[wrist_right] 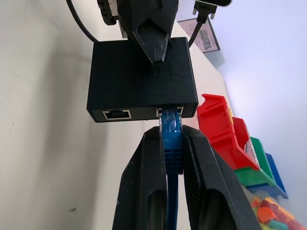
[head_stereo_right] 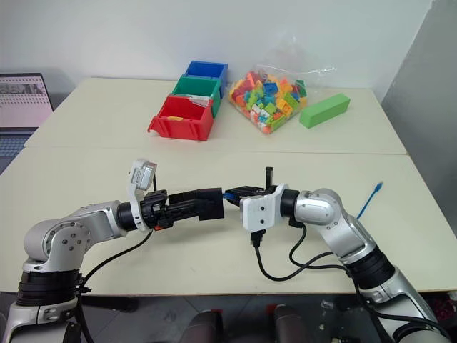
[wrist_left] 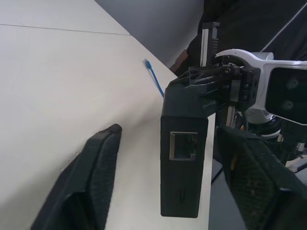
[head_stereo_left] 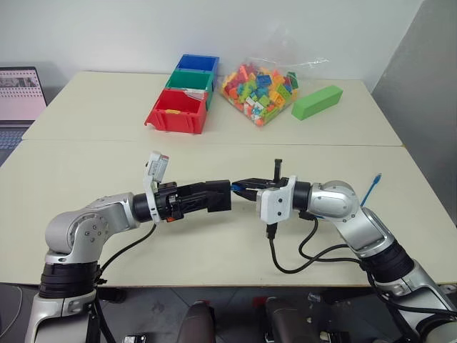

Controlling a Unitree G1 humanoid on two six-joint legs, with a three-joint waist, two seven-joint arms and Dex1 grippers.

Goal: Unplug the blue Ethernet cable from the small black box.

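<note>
My right gripper's fingers crowd the plugged end of the small black box. My left gripper should next grab the box by its end (head_stereo_left: 213, 196) opposite the plug.
The small black box (wrist_right: 141, 76) hangs above the table between my two arms. The blue Ethernet cable (wrist_right: 171, 143) is plugged into one of its two side ports. My right gripper (wrist_right: 171, 136) is shut on the plug just to the right of the box and also shows in the left eye view (head_stereo_left: 244, 184). The cable's free end (head_stereo_left: 370, 187) lies on the table at the right. My left gripper (head_stereo_left: 216, 196) reaches in from the left, open. Its fingers (wrist_left: 96, 182) stand on either side of the box (wrist_left: 181, 143), with a gap on both sides. An empty port on the box faces my left wrist camera.
Red (head_stereo_left: 176, 112), green (head_stereo_left: 191, 80) and blue (head_stereo_left: 198, 63) bins stand at the table's back. Beside them are a bag of coloured bricks (head_stereo_left: 258, 89) and a green block (head_stereo_left: 317, 101). A laptop (head_stereo_left: 20, 93) sits far left. Black cables (head_stereo_left: 285, 261) loop under my right wrist.
</note>
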